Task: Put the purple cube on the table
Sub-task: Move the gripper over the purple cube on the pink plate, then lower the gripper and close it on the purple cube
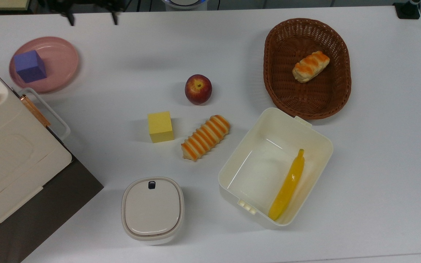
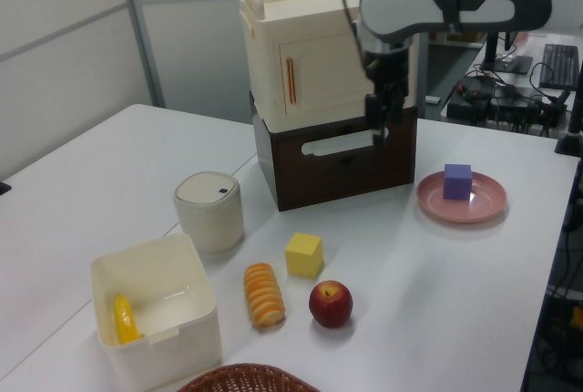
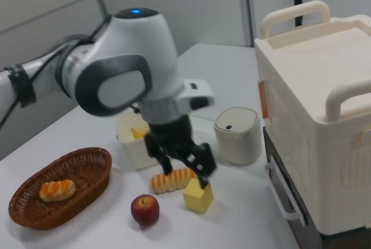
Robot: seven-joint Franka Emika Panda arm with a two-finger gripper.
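My gripper is about to take the purple cube (image 2: 457, 180) on the pink plate (image 2: 474, 205) by the cube's body, to put it on the tabletop.
The purple cube (image 1: 30, 66) (image 2: 457, 180) rests on the round pink plate (image 1: 62, 62) (image 2: 474, 205) at the top view's far left, near the back of the white table (image 1: 130, 62). My gripper (image 1: 93, 19) (image 2: 377, 130) (image 3: 184, 171) hangs above the table's back edge, up and to the right of the plate in the top view. Its fingers are open and spread wide with nothing between them. In the left view it hovers in front of the cream box, left of the plate.
An apple (image 1: 198, 89), a pale yellow cube (image 1: 160, 126) and a striped bread roll (image 1: 205, 137) lie mid-table. A brown basket (image 1: 269, 65) and a white bin (image 1: 232, 171) with a banana sit right. A lidded pot (image 1: 152, 209) and a tall cream box (image 1: 9, 153) stand left.
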